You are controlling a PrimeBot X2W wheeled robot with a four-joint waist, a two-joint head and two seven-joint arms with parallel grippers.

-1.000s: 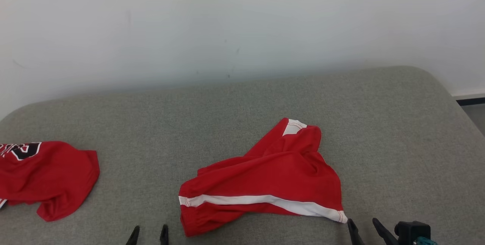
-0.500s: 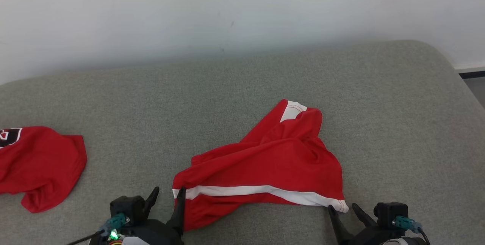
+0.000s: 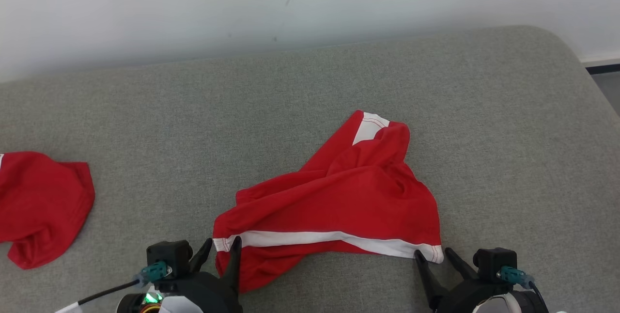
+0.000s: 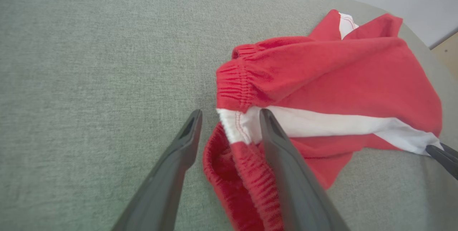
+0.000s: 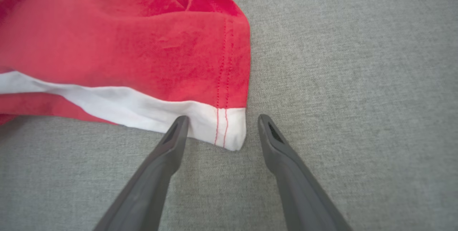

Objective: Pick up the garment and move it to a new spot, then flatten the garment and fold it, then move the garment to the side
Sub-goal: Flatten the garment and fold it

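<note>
The garment point(image 3: 339, 201) needs to be flattened, so the right gripper should next grab the red shorts by their white hem corner point(image 3: 434, 253).
The garment point(image 3: 339, 201) is a pair of red shorts with a white side stripe, lying crumpled on the grey cushion point(image 3: 290, 90). My left gripper point(image 3: 223, 241) is at its near left corner. In the left wrist view the left gripper point(image 4: 230, 114) has its jaws apart around the elastic waistband end of the garment point(image 4: 322, 70), one finger lying on the cloth. My right gripper point(image 3: 432, 253) stands open at the near right corner. In the right wrist view the right gripper point(image 5: 222, 118) straddles the white hem corner of the garment point(image 5: 125, 45).
A second red garment point(image 3: 38, 201) lies bunched at the cushion's left edge. A white wall point(image 3: 310, 3) runs behind the cushion. The cushion's rounded right corner drops to the floor point(image 3: 608, 85). Bare grey cushion stretches behind and to the right of the shorts.
The head camera has tilted down. Both grippers have come forward to the near corners of the shorts. The left jaws have narrowed a little around the waistband.
</note>
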